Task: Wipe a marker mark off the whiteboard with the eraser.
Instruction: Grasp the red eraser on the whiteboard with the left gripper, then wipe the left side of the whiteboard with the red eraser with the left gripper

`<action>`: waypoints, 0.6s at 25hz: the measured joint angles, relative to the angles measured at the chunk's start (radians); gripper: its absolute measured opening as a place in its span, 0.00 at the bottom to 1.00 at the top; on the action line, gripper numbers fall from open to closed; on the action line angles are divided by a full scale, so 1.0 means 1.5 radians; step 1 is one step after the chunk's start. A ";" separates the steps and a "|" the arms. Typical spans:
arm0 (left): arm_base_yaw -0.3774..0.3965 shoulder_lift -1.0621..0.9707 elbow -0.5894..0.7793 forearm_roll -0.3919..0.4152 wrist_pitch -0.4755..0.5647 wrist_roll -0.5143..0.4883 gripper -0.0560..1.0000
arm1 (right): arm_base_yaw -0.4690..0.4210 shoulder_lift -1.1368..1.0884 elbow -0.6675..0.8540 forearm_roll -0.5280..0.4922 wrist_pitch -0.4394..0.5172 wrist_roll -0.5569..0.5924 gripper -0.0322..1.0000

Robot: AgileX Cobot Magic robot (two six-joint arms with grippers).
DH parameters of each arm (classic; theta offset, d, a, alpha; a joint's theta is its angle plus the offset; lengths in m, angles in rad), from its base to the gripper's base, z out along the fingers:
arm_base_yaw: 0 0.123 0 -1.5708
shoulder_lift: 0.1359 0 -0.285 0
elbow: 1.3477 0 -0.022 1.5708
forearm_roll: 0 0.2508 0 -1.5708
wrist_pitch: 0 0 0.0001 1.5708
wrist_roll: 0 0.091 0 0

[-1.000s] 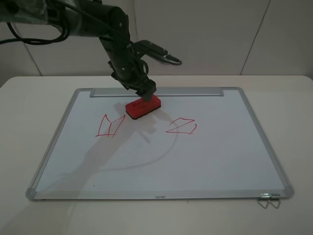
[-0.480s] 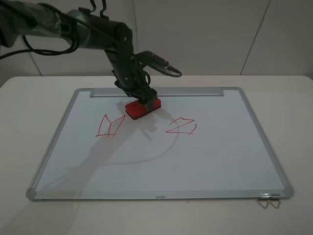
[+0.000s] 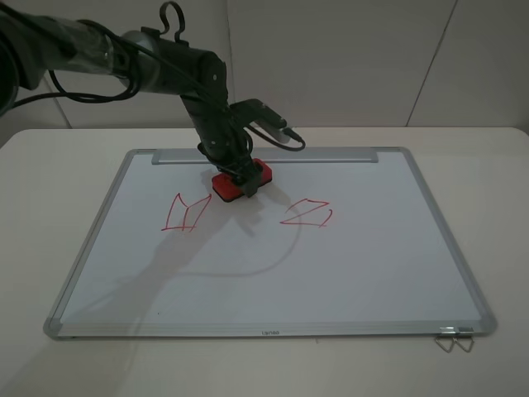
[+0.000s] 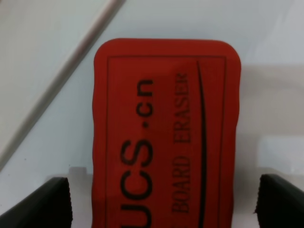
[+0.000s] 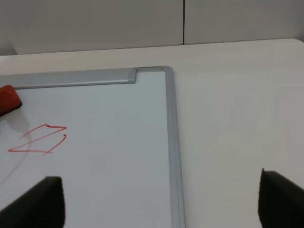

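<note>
My left gripper needs to close now. Its fingers reach down beside the long sides of the red eraser, near the whiteboard point(image 3: 289, 273), so they would hold the eraser.
The red eraser point(image 3: 241, 181) lies flat on the whiteboard point(image 3: 289, 273) near its far edge, just in front of the silver strip. My left gripper point(image 3: 238, 177) is lowered over the eraser and open. In the left wrist view the eraser point(image 4: 166, 133) sits between the two black fingers point(image 4: 42, 204) with a gap on each side. The marker mark point(image 3: 185, 213), a red W-like shape, is to the left of the eraser and nearer the front. My right gripper point(image 5: 164, 204) is open over the whiteboard's point(image 5: 109, 156) right edge; the eraser point(image 5: 8, 100) shows there too.
A flatter Z-like red scribble point(image 3: 307, 213) lies right of the eraser, also visible as the scribble point(image 5: 38, 140) in the right wrist view. Metal clips point(image 3: 453, 340) hang off the board's near right corner. The silver strip point(image 3: 331, 155) runs along the far edge. The cream table point(image 3: 496, 207) surrounds the board.
The left gripper has come down from just above the eraser to straddle it. The eraser and both marks have stayed where they were.
</note>
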 joint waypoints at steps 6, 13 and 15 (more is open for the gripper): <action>0.000 0.000 0.000 0.000 -0.014 0.002 0.77 | 0.000 0.000 0.000 0.000 0.000 0.000 0.73; 0.000 0.000 0.000 -0.002 -0.019 -0.001 0.58 | 0.000 0.000 0.000 0.000 0.000 0.000 0.73; 0.000 0.000 0.000 -0.002 -0.019 -0.003 0.58 | 0.000 0.000 0.000 0.000 0.000 0.000 0.73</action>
